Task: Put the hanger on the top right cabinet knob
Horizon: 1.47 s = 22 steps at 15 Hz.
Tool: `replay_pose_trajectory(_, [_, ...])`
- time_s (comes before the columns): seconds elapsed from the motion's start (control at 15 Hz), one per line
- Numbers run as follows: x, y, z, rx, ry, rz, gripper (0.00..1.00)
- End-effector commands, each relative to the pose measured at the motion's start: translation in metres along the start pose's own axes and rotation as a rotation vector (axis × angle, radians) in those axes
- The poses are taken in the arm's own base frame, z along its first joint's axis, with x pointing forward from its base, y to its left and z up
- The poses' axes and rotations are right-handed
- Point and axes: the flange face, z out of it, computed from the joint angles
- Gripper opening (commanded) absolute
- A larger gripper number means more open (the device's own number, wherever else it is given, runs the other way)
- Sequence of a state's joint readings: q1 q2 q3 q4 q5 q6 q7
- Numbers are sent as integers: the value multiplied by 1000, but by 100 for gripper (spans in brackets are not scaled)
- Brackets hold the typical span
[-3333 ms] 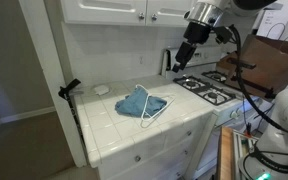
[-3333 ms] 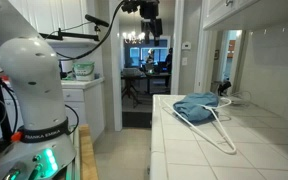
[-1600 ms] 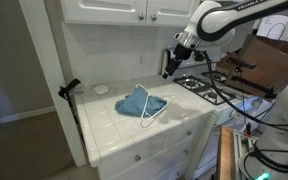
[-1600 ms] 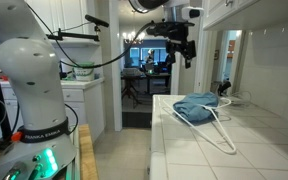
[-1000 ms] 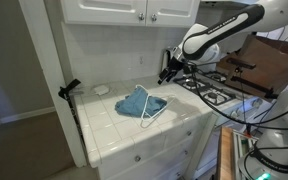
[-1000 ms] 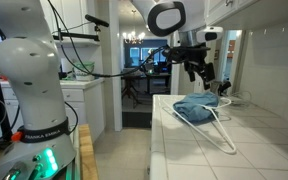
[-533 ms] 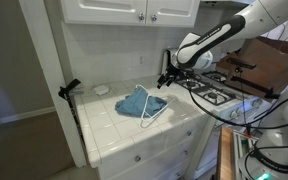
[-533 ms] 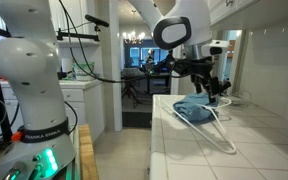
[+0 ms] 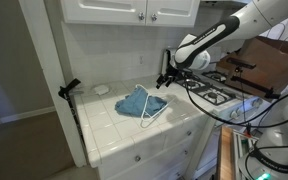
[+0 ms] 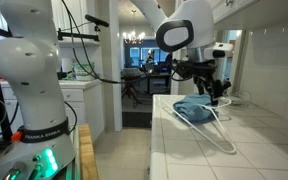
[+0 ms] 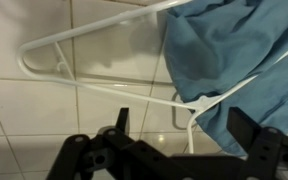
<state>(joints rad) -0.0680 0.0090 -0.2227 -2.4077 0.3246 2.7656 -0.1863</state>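
Note:
The robot's gripper next needs to grab the white hanger [image 9: 154,112] by its neck, so that the hook stays free for the knob.
The white hanger [image 9: 154,112] lies flat on the tiled counter, partly over and beside the blue cloth [image 9: 137,101]. It also shows in an exterior view [image 10: 220,126]. My gripper [image 9: 164,80] is open and empty, hanging low over the hanger's neck and hook. In the wrist view the hanger's neck [image 11: 189,106] lies between my two open fingers [image 11: 182,135], with the blue cloth [image 11: 234,50] beside it. The top right cabinet knob [image 9: 151,15] is on the white upper door, well above the gripper, next to the left-door knob [image 9: 141,14].
A gas stove [image 9: 210,91] stands right of the counter. A small white power adapter [image 9: 102,89] sits near the back wall. A black clamp stand [image 9: 70,92] is at the counter's left edge. The robot's white base [image 10: 29,80] fills the near side.
The arm has come down from near the upper cabinets to just above the hanger on the counter. The hanger and cloth have not moved.

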Motion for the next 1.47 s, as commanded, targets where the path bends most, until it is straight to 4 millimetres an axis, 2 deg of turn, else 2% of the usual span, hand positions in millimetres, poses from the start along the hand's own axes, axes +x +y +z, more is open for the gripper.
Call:
replay_pose_trajectory(0.0, [19,3,19,8,32,16,100])
replay_pose_trajectory(0.13, [27,3,28,18,33,28,100])
replay_pose_trajectory(0.27, [34,3,39,19,28,36,93])
replay_pose_trajectory(0.33, [38,3,44,18,26,43,82])
replay_pose_trajectory(0.47, [44,2,54,17,22,58,66])
replay_pose_trajectory(0.67, [53,0,62,14,19,58,63])
replay_pose_trajectory(0.93, [63,-10,67,27,34,57,73])
replay_pose_trajectory(1.07, [66,-16,70,32,30,54,71])
replay_pose_trajectory(1.27, [67,-24,74,33,19,48,55])
replay_pose_trajectory(1.33, [66,-25,77,33,14,50,44])
replay_pose_trajectory(1.4, [64,-24,79,30,10,53,40])
